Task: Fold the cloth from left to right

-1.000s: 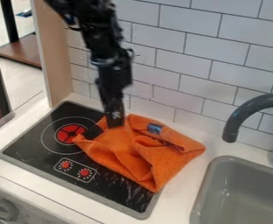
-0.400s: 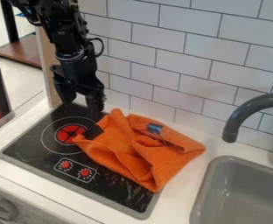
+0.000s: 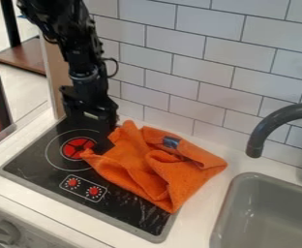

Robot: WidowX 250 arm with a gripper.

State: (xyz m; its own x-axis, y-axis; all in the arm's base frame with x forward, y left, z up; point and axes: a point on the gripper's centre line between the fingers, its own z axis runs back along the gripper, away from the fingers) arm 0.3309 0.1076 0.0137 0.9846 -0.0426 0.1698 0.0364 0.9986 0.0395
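Note:
The cloth is to be folded across the stove top, so the robot's gripper will next grab the upper part of the cloth.
My gripper [image 3: 91, 127] hangs low over the back part of the black stove top, just left of the cloth's upper-left edge. It stands open, one finger to the left and the other close beside the cloth; its tips are hard to make out against the dark stove. The orange cloth [image 3: 147, 164] lies bunched and partly folded across the right half of the stove and onto the white counter. A fold runs along its right side, with a blue tag near its back edge.
The stove top [image 3: 40, 169] has a red burner and two red knobs at the left of the cloth. A grey sink [image 3: 270, 213] and dark faucet [image 3: 270, 127] stand at right. White wall tiles [image 3: 205, 87] rise behind.
The gripper has moved left from above the cloth's back-left corner, its fingers coming into view apart, and then lower over the stove. The cloth's upper-left edge now shows; the cloth otherwise looks unchanged.

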